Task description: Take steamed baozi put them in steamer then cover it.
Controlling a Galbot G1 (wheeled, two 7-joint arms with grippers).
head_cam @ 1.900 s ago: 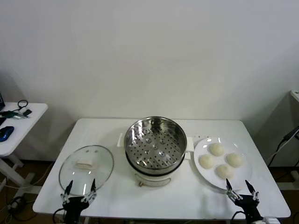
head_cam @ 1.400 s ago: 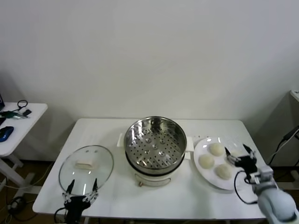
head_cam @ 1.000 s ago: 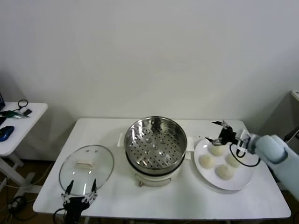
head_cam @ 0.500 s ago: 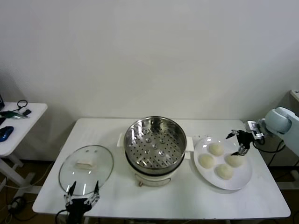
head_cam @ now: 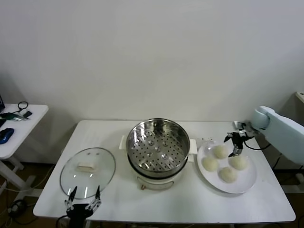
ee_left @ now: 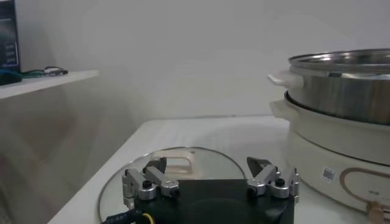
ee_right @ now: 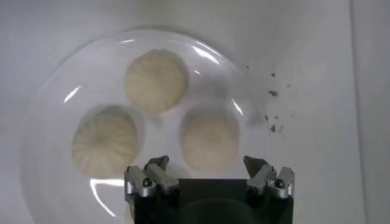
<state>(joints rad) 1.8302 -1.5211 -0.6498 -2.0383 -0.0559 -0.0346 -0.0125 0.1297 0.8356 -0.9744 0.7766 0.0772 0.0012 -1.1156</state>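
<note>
The steamer is bare. My right gripper next needs to grab a baozi by its rounded sides to fill the steamer.
Four cream-white baozi lie on a white plate (head_cam: pixel 249 176) at the table's right: far-left (head_cam: pixel 220 151), left (head_cam: pixel 209 164), right (head_cam: pixel 239 162), near (head_cam: pixel 228 174). My right gripper (head_cam: pixel 233 144) hovers open above the plate, between the far-left and right buns. In the right wrist view it (ee_right: pixel 206 164) is open and empty over one bun (ee_right: pixel 210 139), with two more beyond (ee_right: pixel 156 80) (ee_right: pixel 105 141). The empty steel steamer (head_cam: pixel 158 146) stands mid-table. The glass cover (head_cam: pixel 88 172) lies flat at the left. My left gripper (head_cam: pixel 83 203) is open at the front edge, near the cover (ee_left: pixel 173 163).
The steamer sits on a white electric pot base (ee_left: pixel 329 152). A white side table (head_cam: pixel 19 124) with small items stands off to the left. A white wall is behind the table.
My right arm rose from the front edge, swung over the plate and now hovers above the buns, a little further left than half a second ago. The left gripper has barely moved.
</note>
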